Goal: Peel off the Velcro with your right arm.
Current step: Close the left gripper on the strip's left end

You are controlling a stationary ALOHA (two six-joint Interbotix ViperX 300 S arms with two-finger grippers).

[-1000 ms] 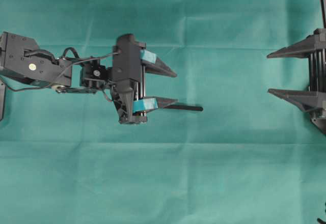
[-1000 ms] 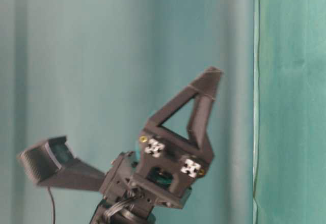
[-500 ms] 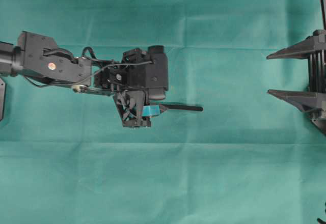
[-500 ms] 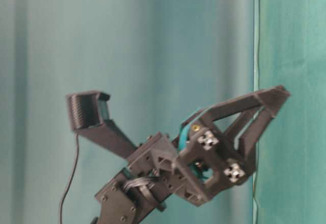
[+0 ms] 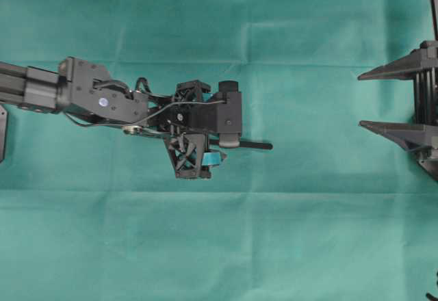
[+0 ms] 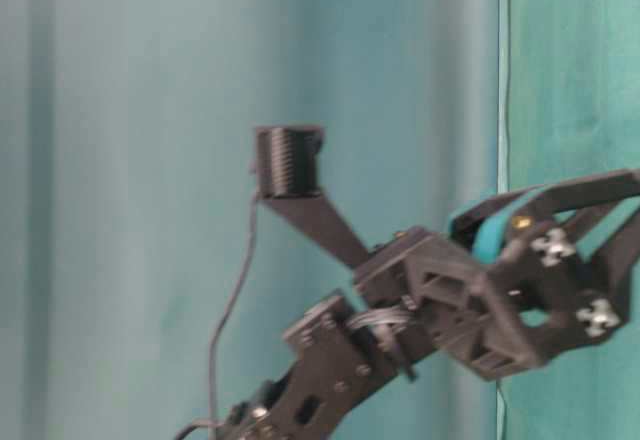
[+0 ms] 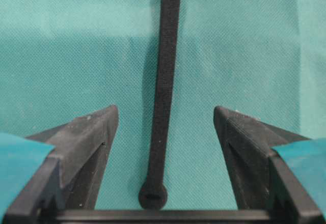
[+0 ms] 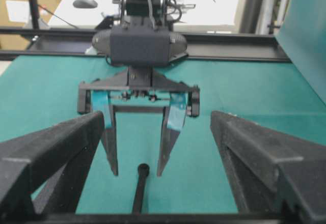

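My left gripper's fingers are above the black Velcro strip (image 5: 254, 145) and would miss it if closed now, so I should first lower them.
The Velcro (image 5: 254, 146) is a thin black strip lying flat on the green cloth; its left part is hidden under the left arm in the overhead view. My left gripper (image 5: 220, 144), with teal tape on its fingers, points down at the cloth. It stands open astride the strip's rounded end (image 7: 153, 196), touching nothing. In the left wrist view the Velcro (image 7: 168, 40) runs up the middle between both fingers. My right gripper (image 5: 361, 99) is open at the far right, well away from the strip. Its wrist view shows the Velcro (image 8: 138, 193) and the left gripper (image 8: 137, 173) ahead.
Green cloth (image 5: 219, 246) covers the table, and a green backdrop (image 6: 150, 160) hangs behind it. The left arm (image 6: 470, 300) fills the lower right of the table-level view. A black frame rail (image 8: 229, 53) runs behind the table.
The left arm has reached further right and turned its wrist from level to pointing down, bringing its open fingers over the strip's rounded end. The right arm and the Velcro have not moved.
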